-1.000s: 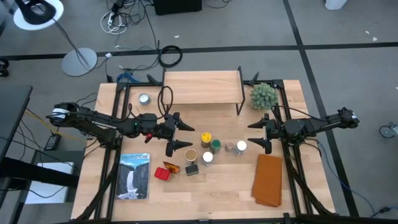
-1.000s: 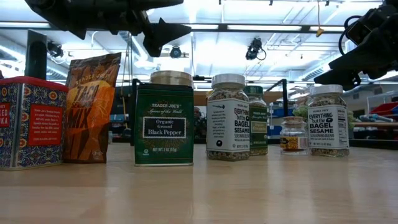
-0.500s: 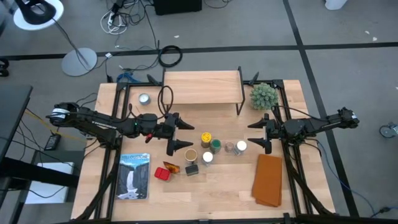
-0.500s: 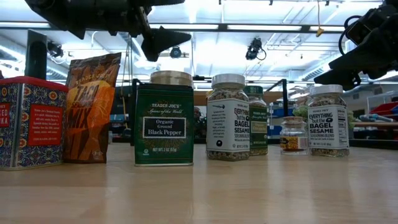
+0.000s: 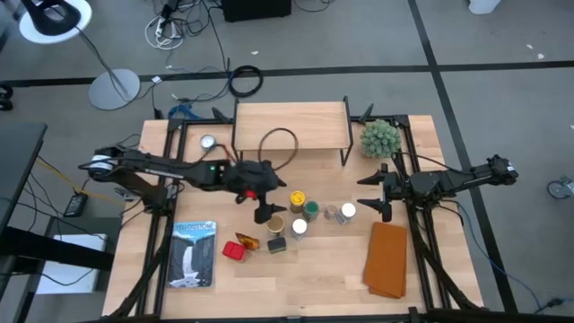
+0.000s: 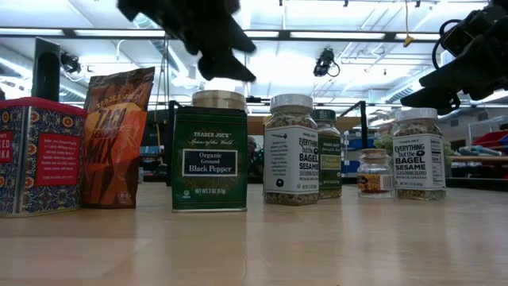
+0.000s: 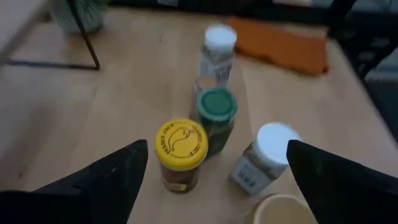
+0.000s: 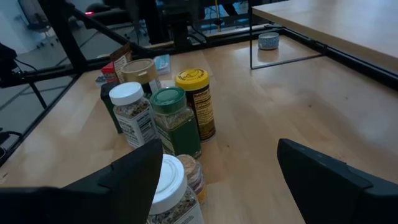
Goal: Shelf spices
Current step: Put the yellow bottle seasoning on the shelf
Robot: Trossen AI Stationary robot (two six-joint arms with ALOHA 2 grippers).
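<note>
The robot's left hand has to stand the yellow-lidded jar on the shelf [image 5: 291, 126], so next it needs to grab that jar by its lid [image 5: 297, 196].
The spices stand in a cluster on the tabletop: a yellow-lidded jar [image 5: 296, 198], a green-lidded jar [image 5: 310, 210], white-lidded jars [image 5: 299, 227] [image 5: 348, 210], a tan-lidded jar [image 5: 275, 223], a dark box [image 5: 276, 243], a red tin [image 5: 233, 249] and an orange packet [image 5: 247, 240]. The shelf [image 5: 291, 126] stands on its black legs at the far edge. My left gripper [image 5: 272, 199] hangs open, slanting down, just left of the yellow-lidded jar [image 7: 180, 144] and above the tan-lidded one. My right gripper [image 5: 375, 193] waits open to the right of the cluster.
A spiky green plant [image 5: 379, 137] sits right of the shelf and a flat silver tin [image 5: 208, 142] left of it. A book [image 5: 193, 253] lies at the near left, and an orange cloth [image 5: 387, 260] at the near right. Bare wood lies between shelf and jars.
My left gripper has gone toward the table's right edge, closer to the jar cluster, and has tipped from nearly level to slanting downward. The spices and my right arm have stayed where they were.
</note>
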